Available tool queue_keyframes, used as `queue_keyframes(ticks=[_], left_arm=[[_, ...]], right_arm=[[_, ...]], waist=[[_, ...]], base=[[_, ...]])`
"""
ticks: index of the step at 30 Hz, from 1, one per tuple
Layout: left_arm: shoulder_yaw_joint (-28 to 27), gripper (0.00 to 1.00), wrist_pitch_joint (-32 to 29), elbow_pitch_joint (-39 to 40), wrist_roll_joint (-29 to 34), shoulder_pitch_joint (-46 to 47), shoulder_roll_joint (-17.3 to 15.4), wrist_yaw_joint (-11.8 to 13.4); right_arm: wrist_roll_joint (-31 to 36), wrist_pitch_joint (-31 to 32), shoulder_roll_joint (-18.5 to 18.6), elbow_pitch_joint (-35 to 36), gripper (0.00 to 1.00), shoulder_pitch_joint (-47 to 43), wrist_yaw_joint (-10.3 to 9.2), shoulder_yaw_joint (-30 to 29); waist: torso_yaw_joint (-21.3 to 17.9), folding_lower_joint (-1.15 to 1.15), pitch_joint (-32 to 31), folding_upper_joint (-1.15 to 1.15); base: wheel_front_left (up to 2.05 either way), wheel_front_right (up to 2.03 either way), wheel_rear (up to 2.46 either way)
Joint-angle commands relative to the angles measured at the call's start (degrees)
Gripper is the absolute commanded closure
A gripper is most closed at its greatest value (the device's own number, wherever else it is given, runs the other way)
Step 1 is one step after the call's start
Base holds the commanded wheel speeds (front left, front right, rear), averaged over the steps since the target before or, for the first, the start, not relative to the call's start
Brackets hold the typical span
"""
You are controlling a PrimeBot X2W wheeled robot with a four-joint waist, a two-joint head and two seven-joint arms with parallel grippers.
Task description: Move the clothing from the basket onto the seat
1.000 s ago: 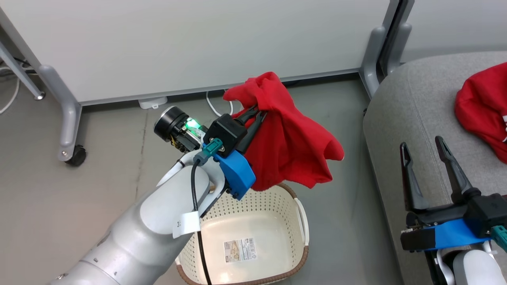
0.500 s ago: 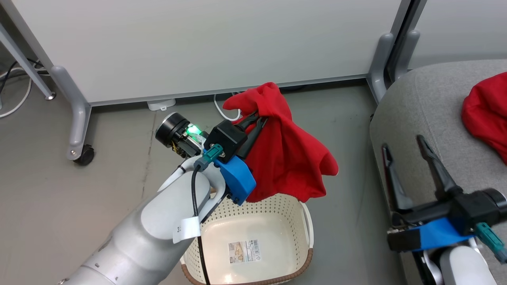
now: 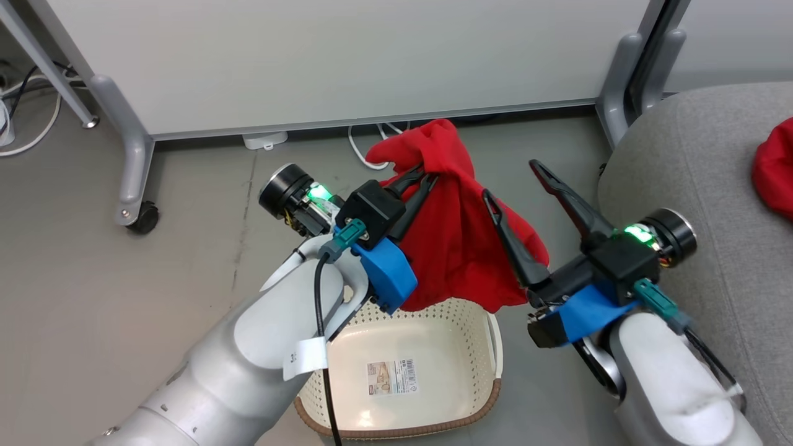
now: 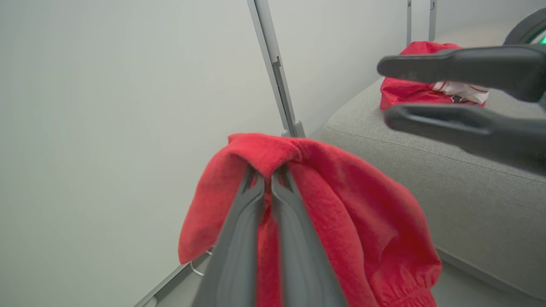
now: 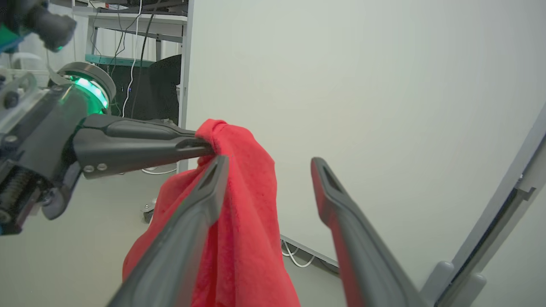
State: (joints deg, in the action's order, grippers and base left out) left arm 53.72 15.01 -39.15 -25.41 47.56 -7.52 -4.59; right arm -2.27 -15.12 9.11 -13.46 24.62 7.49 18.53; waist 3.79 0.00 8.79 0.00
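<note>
The right gripper needs to grab the red clothing by its hanging fold (image 3: pixel 487 238) (image 5: pixel 248 204) next, so that it can move the clothing onto the grey seat.
My left gripper (image 3: pixel 424 173) is shut on a red piece of clothing (image 3: pixel 458 248), which hangs in folds above the far edge of the cream basket (image 3: pixel 433 313). In the left wrist view the pinched fold (image 4: pixel 264 153) sits over the closed fingertips. My right gripper (image 3: pixel 510 179) stands open just right of the hanging cloth, its left finger (image 5: pixel 187 221) close to the fabric (image 5: pixel 243 230). The basket's inside holds nothing but a label. A second red garment (image 3: pixel 777 164) lies on the grey seat (image 3: pixel 694 173) at the right.
A white partition panel on grey legs stands behind, with a caster wheel (image 3: pixel 144 218) at the left and a second leg (image 3: pixel 622 80) next to the seat. White cables (image 3: pixel 365 152) lie on the grey floor under the panel.
The camera has shifted. My right gripper has swung from the lower right beside the seat up and left to the hanging clothing, staying open. The left gripper keeps its hold.
</note>
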Motion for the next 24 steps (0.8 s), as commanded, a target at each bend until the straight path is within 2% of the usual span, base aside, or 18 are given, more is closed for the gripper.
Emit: queue_keyframes(ticks=[1, 12, 13, 14, 15, 24], left_arm=[[-0.3, 1.00, 0.2, 0.3, 0.4, 1.1, 0.2, -0.1], [-0.6, 1.00, 0.2, 1.4, 1.5, 1.5, 1.7, -0.5], [-0.7, 1.00, 0.2, 1.5, 1.6, 1.5, 1.7, -0.5], [-0.8, 1.00, 0.2, 1.6, 1.7, 1.4, 1.8, -0.5], [-0.8, 1.00, 0.2, 1.7, 1.7, 1.4, 1.8, -0.6], [-1.6, 1.00, 0.2, 1.7, 2.2, 0.4, 1.9, -0.9]], right_arm=[[-0.1, 0.0, 0.3, -1.4, 0.00, 1.6, 0.01, 1.0], [0.9, 0.0, -0.7, -16.8, 0.00, 7.9, 0.01, 5.3], [0.5, 0.0, -0.9, -18.1, 0.08, 8.1, 0.01, 5.5], [0.3, -0.1, -1.1, -18.8, 0.82, 8.4, 0.01, 5.6], [0.0, 0.0, -1.3, -19.4, 1.00, 8.7, 0.01, 5.6], [-1.5, 0.0, -1.7, -20.3, 1.00, 8.9, 0.01, 5.6]], waist=[[0.5, 0.00, 0.5, 0.00], [2.6, 0.00, 1.8, 0.00], [2.7, 0.00, 1.8, 0.00], [2.8, 0.00, 1.8, 0.00], [2.8, 0.00, 1.8, 0.00], [2.8, 0.00, 1.2, 0.00]], base=[[0.00, 0.00, 0.00], [0.00, 0.00, 0.00], [0.00, 0.00, 0.00], [0.00, 0.00, 0.00], [0.00, 0.00, 0.00], [0.00, 0.00, 0.00]])
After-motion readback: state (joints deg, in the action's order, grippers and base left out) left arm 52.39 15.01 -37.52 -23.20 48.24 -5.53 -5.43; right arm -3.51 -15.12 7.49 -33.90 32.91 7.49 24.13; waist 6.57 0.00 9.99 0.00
